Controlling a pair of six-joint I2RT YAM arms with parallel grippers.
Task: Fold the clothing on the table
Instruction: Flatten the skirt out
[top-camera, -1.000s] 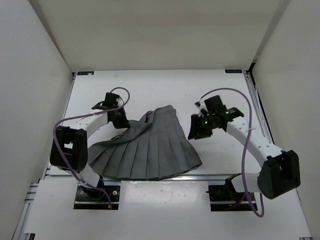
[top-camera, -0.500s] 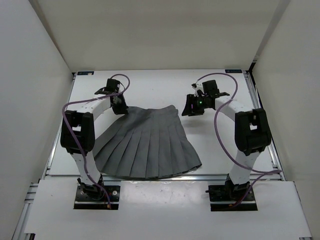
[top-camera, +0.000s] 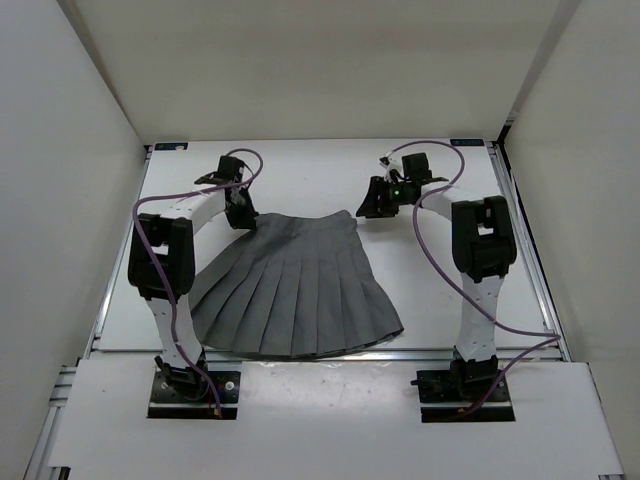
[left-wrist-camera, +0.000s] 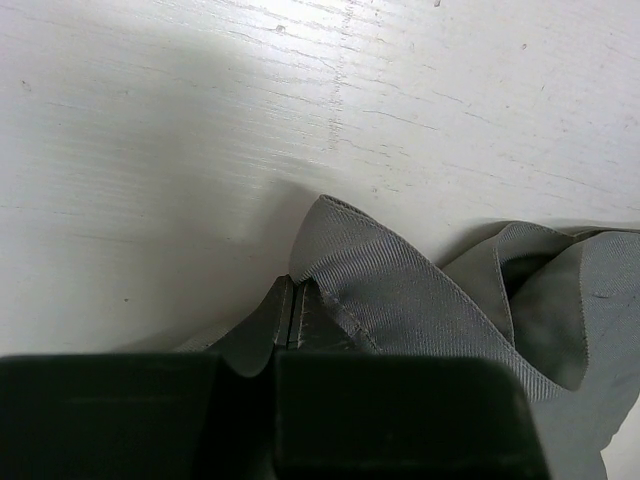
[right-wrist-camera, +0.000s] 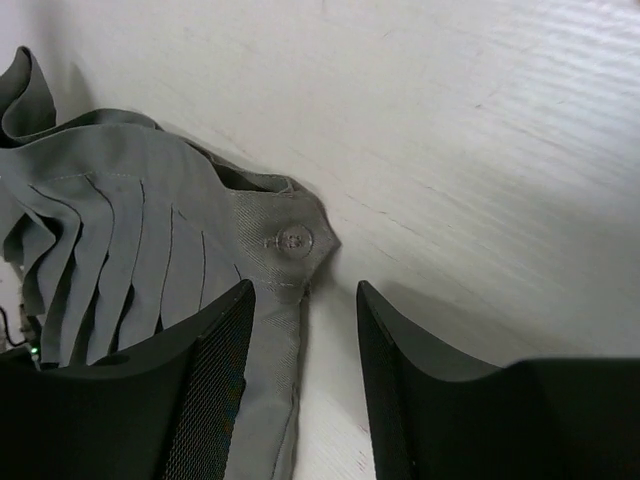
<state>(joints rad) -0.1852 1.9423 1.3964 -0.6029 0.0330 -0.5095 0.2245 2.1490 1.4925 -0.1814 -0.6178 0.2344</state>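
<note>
Next, my right gripper grips the skirt's waistband at its button corner (top-camera: 351, 219) (right-wrist-camera: 302, 254), opposite my left gripper, so that both can lift the skirt to flatten it out.
The clothing (top-camera: 295, 285), a dark grey pleated skirt, lies spread flat on the white table (top-camera: 300, 170), waistband far, wide hem near. My left gripper (top-camera: 240, 213) is shut on the waistband's left end; in the left wrist view the jaws (left-wrist-camera: 290, 312) pinch the ribbed waistband (left-wrist-camera: 400, 285). My right gripper (top-camera: 371, 204) hovers open at the waistband's right end. The right wrist view shows that corner with its button (right-wrist-camera: 293, 240) just ahead of the gripper (right-wrist-camera: 303, 305), and the skirt's side edge runs under the gap between the fingers (right-wrist-camera: 225, 340).
White walls enclose the table on the left, far and right sides. Metal rails (top-camera: 527, 250) run along the table's edges. Both arm bases (top-camera: 190, 385) sit at the near edge, purple cables looping over the arms.
The left gripper pulled the waistband away toward the far side, so the bunched skirt now lies flat. The right gripper moved from beside the skirt up to the waistband's right corner.
</note>
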